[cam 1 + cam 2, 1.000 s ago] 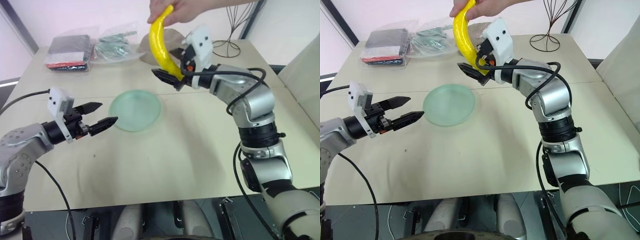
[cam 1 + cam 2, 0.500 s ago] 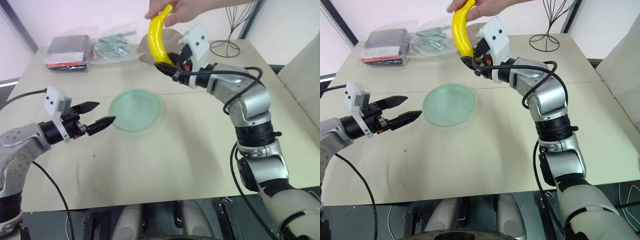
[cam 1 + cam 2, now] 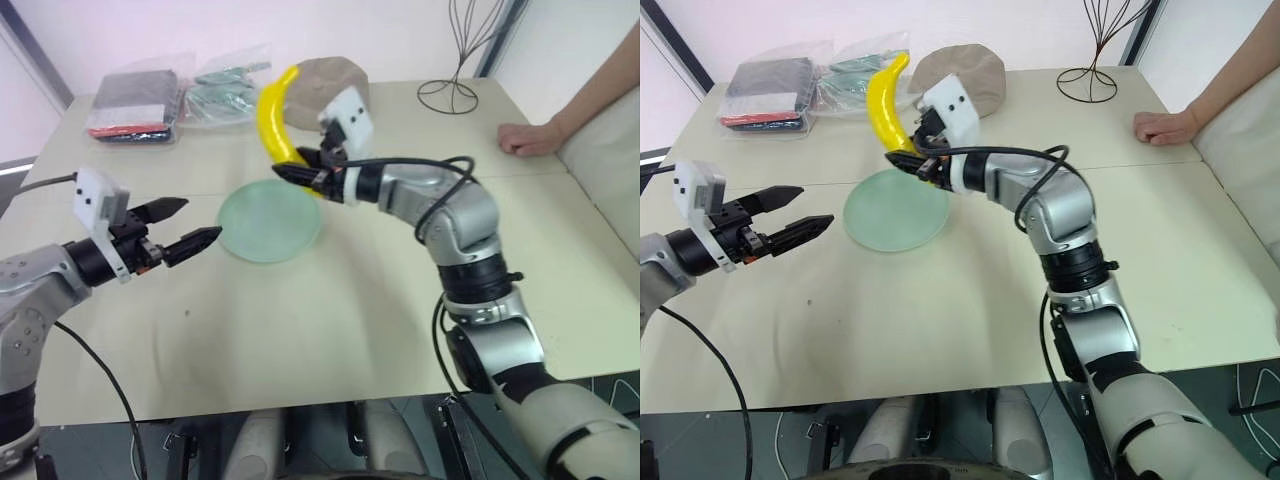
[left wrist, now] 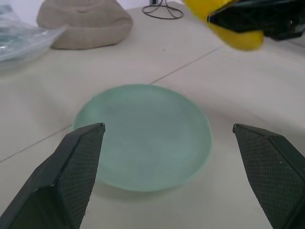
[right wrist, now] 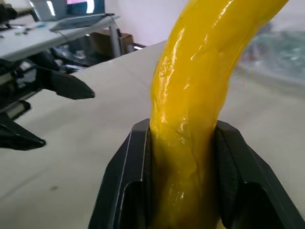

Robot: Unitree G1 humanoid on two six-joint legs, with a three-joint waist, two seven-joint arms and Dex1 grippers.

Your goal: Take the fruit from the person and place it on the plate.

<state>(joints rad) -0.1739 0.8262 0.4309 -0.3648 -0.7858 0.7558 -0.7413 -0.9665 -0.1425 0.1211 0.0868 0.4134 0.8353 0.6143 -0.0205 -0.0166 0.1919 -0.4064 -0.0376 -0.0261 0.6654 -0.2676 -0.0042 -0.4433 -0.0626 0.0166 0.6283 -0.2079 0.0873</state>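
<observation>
The banana [image 3: 268, 115] hangs upright with its lower end above the pale green plate [image 3: 270, 220], so my right gripper lowers the banana before letting go.
The fruit, a curved yellow banana [image 3: 268, 115], stands nearly upright with my right gripper [image 3: 292, 172] shut on its lower end. It hangs over the far edge of the pale green plate [image 3: 270, 220]. In the right wrist view the banana [image 5: 190, 95] rises from between the two black fingers [image 5: 128, 181]. My left gripper [image 3: 203, 218] is open and empty, level, just left of the plate and pointing at it. The left wrist view has the plate [image 4: 143, 133] between the spread fingers. The person's hand [image 3: 525, 137] rests closed on the table at the far right, away from the banana.
A tan-brown rounded cap [image 3: 325, 78] sits behind the plate. Plastic bags [image 3: 135, 100] lie at the far left corner and a wire stand [image 3: 455, 60] rises at the far right. A light cushion edge [image 3: 600, 170] borders the table's right side.
My right gripper shut on the banana and carried it left and down to the plate's far edge. The person let go and drew the hand away to the right.
</observation>
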